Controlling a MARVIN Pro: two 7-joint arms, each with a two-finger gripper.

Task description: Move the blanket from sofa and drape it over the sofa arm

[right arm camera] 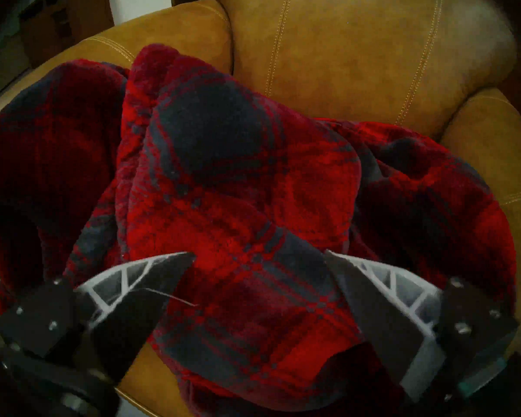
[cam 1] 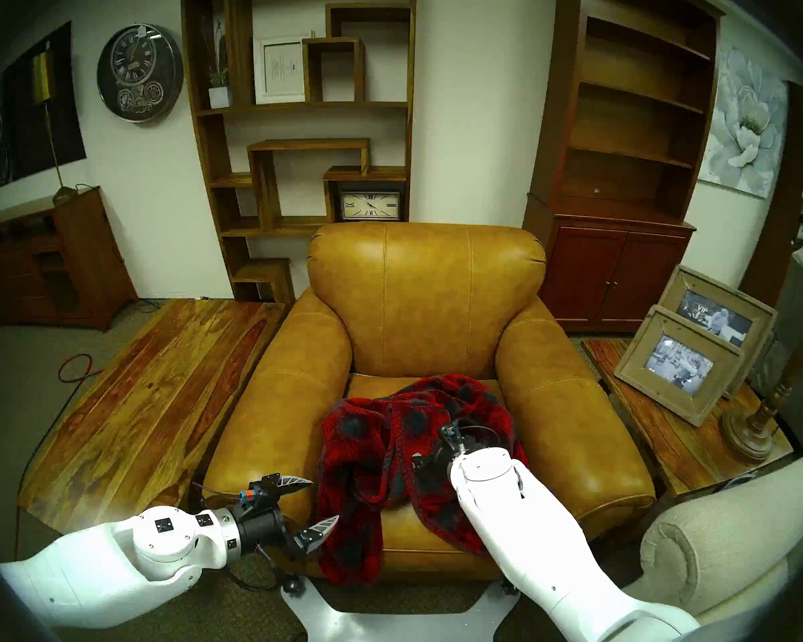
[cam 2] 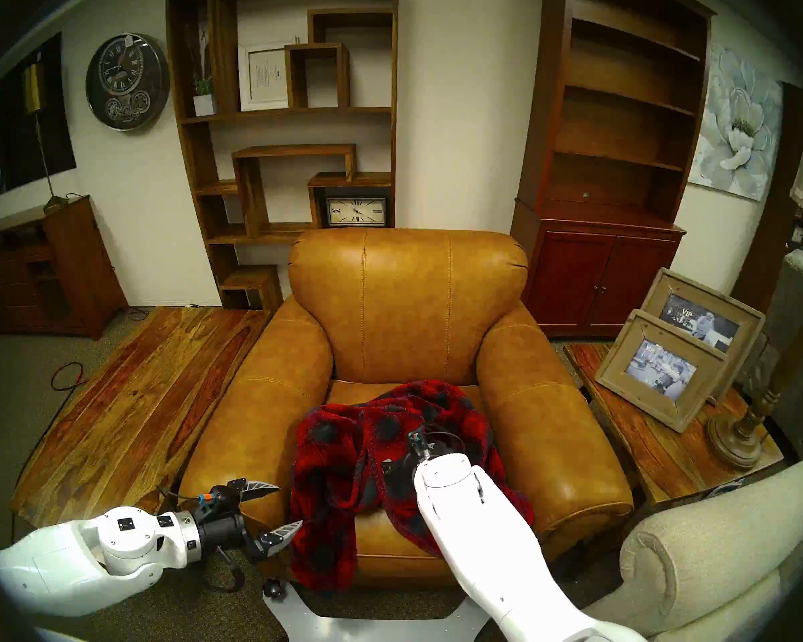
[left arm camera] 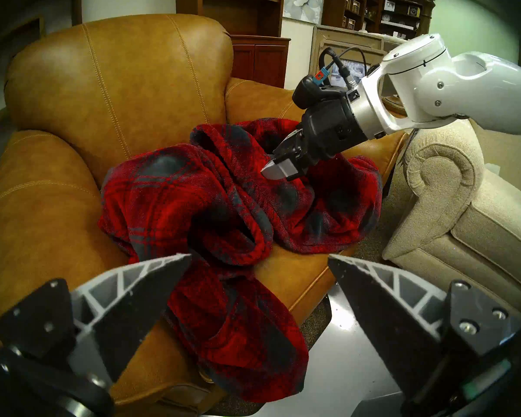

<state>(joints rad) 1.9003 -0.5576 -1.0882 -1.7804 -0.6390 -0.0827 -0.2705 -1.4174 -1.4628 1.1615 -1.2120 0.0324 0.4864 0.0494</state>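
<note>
My right gripper picks up the plaid blanket by its bunched top fold (right arm camera: 259, 262) next, to drape the blanket over the empty sofa arm.
The red-and-black plaid blanket (cam 1: 367, 446) lies crumpled on the seat of the tan leather sofa (cam 1: 427, 293), with one end hanging over the seat's front edge. The sofa arm (cam 1: 571, 409) on the viewer's right is bare. My left gripper (cam 1: 325, 500) is open and empty at the seat's front left, just beside the hanging end (left arm camera: 235, 332). My right gripper (right arm camera: 259, 252) is open, just above the middle of the blanket (right arm camera: 238, 181); its fingers (left arm camera: 275, 171) point down at the folds. In the head view my wrist hides most of it.
A long wooden table (cam 1: 149, 395) stands left of the sofa. A side table (cam 1: 659, 418) on the right holds two picture frames (cam 1: 682, 363) and a lamp base (cam 1: 752, 423). A beige fabric seat's scroll arm (cam 1: 715, 544) is at front right. Bookcases stand behind.
</note>
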